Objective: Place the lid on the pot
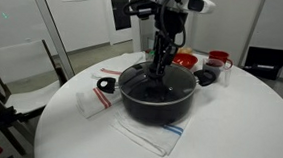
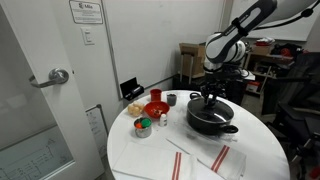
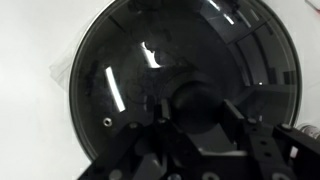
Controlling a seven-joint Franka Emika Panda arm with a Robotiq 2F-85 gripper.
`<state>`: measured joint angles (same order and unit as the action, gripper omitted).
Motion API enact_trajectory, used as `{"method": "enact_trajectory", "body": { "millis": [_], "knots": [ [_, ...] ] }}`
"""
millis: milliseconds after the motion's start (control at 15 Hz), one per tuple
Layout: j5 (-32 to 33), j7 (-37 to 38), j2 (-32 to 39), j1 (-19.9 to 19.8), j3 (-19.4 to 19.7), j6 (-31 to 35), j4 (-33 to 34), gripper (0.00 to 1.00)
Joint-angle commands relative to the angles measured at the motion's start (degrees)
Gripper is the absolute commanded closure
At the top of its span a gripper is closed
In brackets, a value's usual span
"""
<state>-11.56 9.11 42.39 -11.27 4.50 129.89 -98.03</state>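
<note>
The glass lid lies flat on the pot's rim and would stay on the pot if the gripper opened now, so the robot's gripper should release the lid.
The large black pot stands on a cloth in the middle of the round white table and shows in both exterior views. The glass lid lies flat on the pot's rim. In the wrist view the lid fills most of the picture, with glare streaks on the glass. My gripper reaches straight down onto the lid's centre. Its two fingers sit tight on either side of the black knob, shut on it.
A red bowl and a red mug stand behind the pot. A small black ring-shaped handle is on its side. Striped cloths lie at the table's front. A small can stands near the red bowl.
</note>
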Motion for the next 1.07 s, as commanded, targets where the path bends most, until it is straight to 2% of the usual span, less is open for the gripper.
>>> {"method": "enact_trajectory", "body": {
  "millis": [0,67,133,333,467,1000],
  "knots": [
    [-0.4,-0.6,-1.9,0.4,0.2,-0.2,-2.2,0.61],
    [-0.3,-0.7,-2.0,0.4,0.2,0.1,-2.4,0.25],
    [-0.1,-0.6,-2.3,0.7,0.3,0.5,-2.8,0.23],
    [0.6,-0.1,-4.3,1.5,0.7,1.3,-5.0,0.04],
    [1.2,0.2,-6.6,2.2,1.1,2.3,-7.3,0.0],
    [4.9,0.5,-18.1,5.3,1.9,5.7,-17.1,0.0]
  ]
}}
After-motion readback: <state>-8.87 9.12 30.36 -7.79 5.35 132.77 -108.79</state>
